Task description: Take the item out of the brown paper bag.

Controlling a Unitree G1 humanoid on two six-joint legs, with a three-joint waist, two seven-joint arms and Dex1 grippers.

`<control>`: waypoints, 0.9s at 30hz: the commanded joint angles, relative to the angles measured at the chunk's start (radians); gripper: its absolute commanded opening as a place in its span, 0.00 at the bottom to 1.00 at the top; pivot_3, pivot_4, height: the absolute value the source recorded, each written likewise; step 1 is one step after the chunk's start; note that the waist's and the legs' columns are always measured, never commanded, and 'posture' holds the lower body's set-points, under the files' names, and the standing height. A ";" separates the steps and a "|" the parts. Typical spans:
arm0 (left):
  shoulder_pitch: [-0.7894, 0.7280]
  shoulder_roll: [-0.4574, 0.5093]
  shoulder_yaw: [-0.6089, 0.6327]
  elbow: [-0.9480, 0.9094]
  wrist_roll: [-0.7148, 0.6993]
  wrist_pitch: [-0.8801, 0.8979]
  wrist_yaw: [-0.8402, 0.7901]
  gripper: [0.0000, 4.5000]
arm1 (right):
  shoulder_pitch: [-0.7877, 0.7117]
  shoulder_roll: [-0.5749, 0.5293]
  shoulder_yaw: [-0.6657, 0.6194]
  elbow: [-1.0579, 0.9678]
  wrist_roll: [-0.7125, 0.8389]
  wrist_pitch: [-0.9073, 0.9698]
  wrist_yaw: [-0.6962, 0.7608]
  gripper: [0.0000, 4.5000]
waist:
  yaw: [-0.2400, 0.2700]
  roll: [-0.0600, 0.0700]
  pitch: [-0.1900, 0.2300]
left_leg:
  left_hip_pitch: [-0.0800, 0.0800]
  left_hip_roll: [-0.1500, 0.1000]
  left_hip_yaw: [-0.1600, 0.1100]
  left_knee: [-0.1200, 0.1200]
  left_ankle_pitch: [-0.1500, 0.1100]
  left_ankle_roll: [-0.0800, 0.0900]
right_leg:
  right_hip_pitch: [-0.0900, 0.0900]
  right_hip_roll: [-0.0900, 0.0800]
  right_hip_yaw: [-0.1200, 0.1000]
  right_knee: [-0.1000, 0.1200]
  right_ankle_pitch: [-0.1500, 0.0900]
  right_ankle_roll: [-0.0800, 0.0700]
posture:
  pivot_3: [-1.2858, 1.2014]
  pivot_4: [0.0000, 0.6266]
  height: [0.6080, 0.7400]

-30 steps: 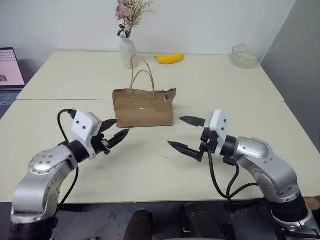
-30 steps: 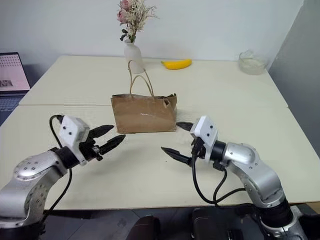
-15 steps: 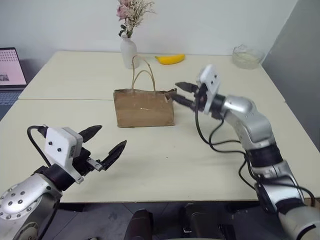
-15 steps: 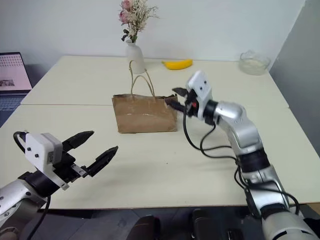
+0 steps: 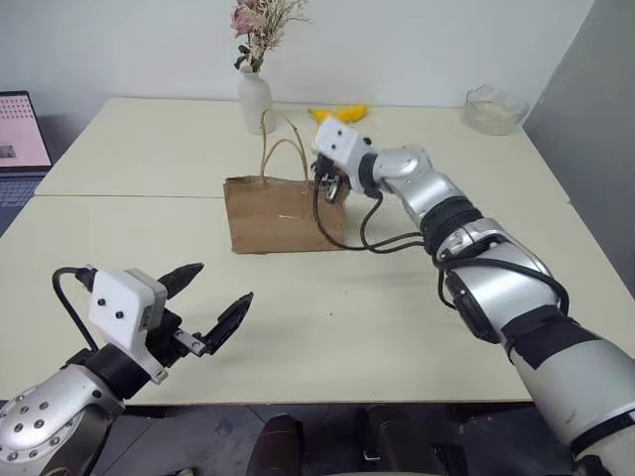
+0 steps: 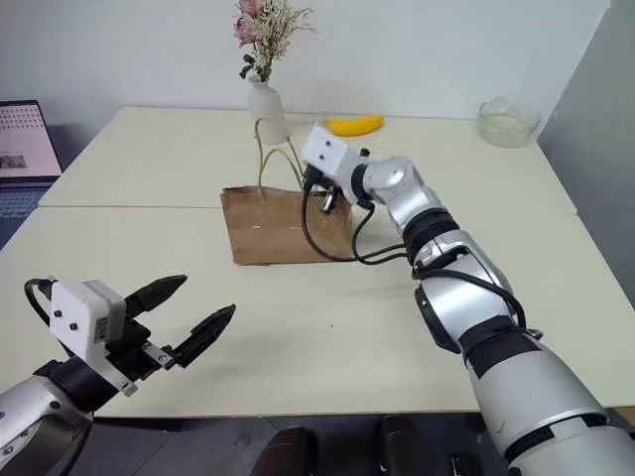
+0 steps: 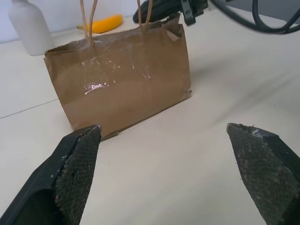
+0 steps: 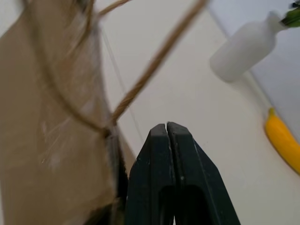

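My left gripper is to pinch the paper bag by its upper tan handle next, as the bag's body spreads wide and flat while its thin cord loop stands up.
The brown paper bag (image 5: 283,213) stands upright mid-table, its tan loop handles (image 5: 281,149) sticking up. My right gripper (image 5: 324,178) reaches over the bag's top edge at its right end, fingers pressed shut with nothing seen between them; in the right wrist view the shut tips (image 8: 166,126) sit just beside a handle cord (image 8: 154,61) and the bag's rim. My left gripper (image 5: 218,288) hovers wide open over the near left of the table, well short of the bag (image 7: 122,79), holding nothing. The item is hidden.
A white vase (image 5: 254,99) with dried flowers stands behind the bag, and a yellow banana (image 5: 337,114) lies to its right. A glass bowl (image 5: 493,107) sits at the far right corner. A laptop (image 5: 20,134) is at the left edge.
My right arm swung up from the near table to the bag's top right edge and its fingers closed. My left gripper drew back toward me and opened wide.
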 commanded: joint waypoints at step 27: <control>0.338 0.208 0.199 -0.004 0.007 -0.194 -0.280 1.00 | 0.449 -0.233 -0.066 -0.937 0.227 0.138 0.688 0.01 | 0.001 0.004 0.002 | 0.009 0.001 0.000 -0.003 0.000 0.000 | 0.003 0.001 -0.001 0.004 -0.009 -0.008 | 0.52 0.24 1.00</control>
